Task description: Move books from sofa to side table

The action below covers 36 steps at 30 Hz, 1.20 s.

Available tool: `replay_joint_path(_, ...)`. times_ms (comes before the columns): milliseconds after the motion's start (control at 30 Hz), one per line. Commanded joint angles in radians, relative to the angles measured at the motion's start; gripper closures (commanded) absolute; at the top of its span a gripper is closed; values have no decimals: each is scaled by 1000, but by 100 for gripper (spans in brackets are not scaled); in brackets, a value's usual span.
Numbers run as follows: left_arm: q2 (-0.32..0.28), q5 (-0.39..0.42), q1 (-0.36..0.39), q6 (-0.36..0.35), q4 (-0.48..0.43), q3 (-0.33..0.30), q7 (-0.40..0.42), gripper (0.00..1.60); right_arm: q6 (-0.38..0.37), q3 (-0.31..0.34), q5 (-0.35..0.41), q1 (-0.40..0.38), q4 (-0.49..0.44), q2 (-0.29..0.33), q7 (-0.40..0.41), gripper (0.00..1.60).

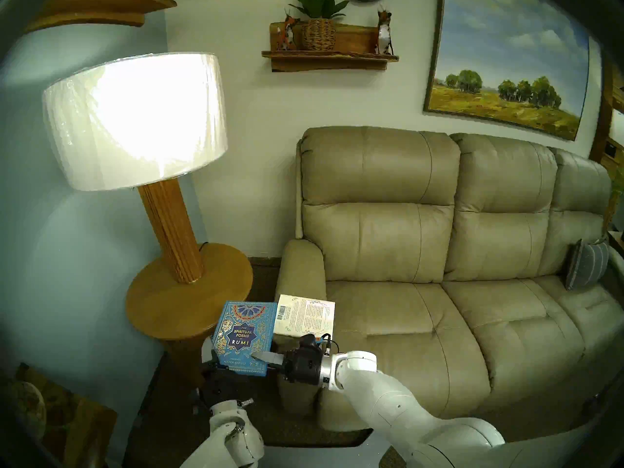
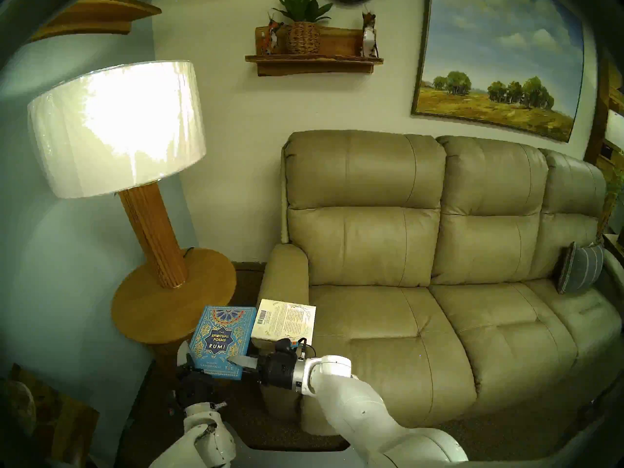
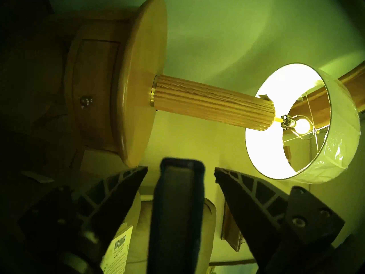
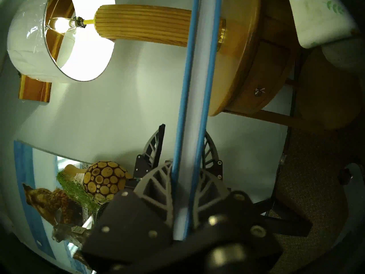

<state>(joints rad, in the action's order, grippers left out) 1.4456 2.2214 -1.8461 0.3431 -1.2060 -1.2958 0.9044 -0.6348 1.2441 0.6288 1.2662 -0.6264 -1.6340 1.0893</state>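
Observation:
My left gripper grabs the blue book by its thin near edge (image 3: 181, 179) next, since the book's cover spreads much wider than the open fingers.
A blue hardcover book (image 1: 243, 335) with a gold pattern hangs in the air between the sofa's arm and the round wooden side table (image 1: 158, 308). My right gripper (image 1: 260, 357) is shut on its near right edge. My left gripper (image 1: 216, 367) sits at the book's lower left corner. In the left wrist view its fingers (image 3: 126, 180) stand open on either side of the book's edge (image 3: 177, 208), with gaps. A cream paperback (image 1: 305, 315) lies flat on the arm of the beige sofa (image 1: 439, 322).
A tall lamp (image 1: 169, 227) with a lit white shade stands on the back of the side table. A grey striped pillow (image 1: 584, 268) leans at the sofa's far right. A wall shelf (image 1: 329, 57) with a plant hangs above.

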Motion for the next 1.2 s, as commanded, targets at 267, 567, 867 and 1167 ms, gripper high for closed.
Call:
replay_joint_path(267, 19, -19, 48, 30, 39, -7, 57, 157, -15, -5, 10, -26, -16, -22, 33, 160)
replay_joint_path(567, 34, 40, 60, 47, 5, -94, 73, 160, -3, 31, 23, -23, 23, 18, 19, 0)
replay_joint_path(867, 29, 87, 172, 169, -13, -168, -105, 160, -5, 93, 44, 8, 18, 96, 48, 0)
replay_joint_path(1167, 45, 119, 264, 299, 15, -198, -287, 160, -5, 123, 53, 50, 0, 133, 82, 0)
